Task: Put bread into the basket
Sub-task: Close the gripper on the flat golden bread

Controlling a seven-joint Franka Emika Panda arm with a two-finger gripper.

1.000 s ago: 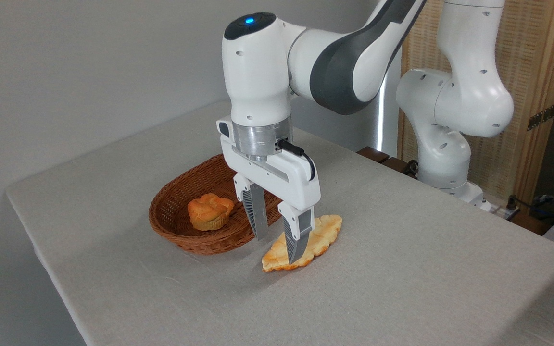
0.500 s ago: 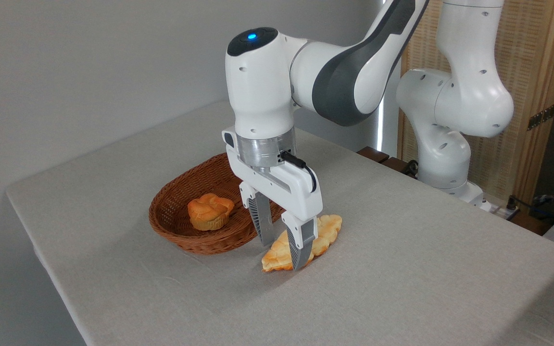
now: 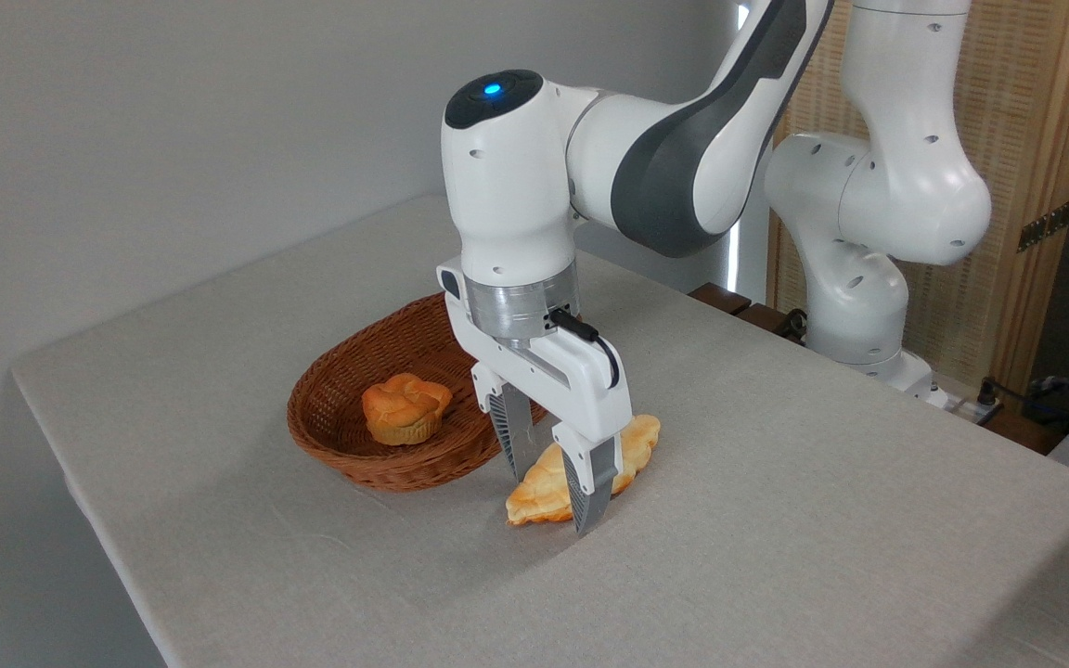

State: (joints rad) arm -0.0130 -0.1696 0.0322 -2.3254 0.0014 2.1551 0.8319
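I should put the bread into the basket, so my gripper should next grab the bread (image 3: 546,484) by its two long sides.
The bread (image 3: 546,484), a long flat golden pastry with browned edges, lies on the table just right of the basket (image 3: 349,464). My gripper (image 3: 551,496) points straight down and stands open astride the middle of the bread, one finger on each long side, with the tips close to the tabletop. The near finger (image 3: 590,482) hides part of the bread's middle. The basket is oval reddish-brown wicker with low sides, and the far finger stands by its right end.
A small round orange bun (image 3: 405,406) sits inside the basket. The arm's white base (image 3: 855,306) rises at the table's far right edge. The table's left and front edges drop off; bare cloth stretches to the right and front.
The gripper has come down and shifted slightly right, from above the bread to straddling it near the table. Bread, bun and basket have not moved.
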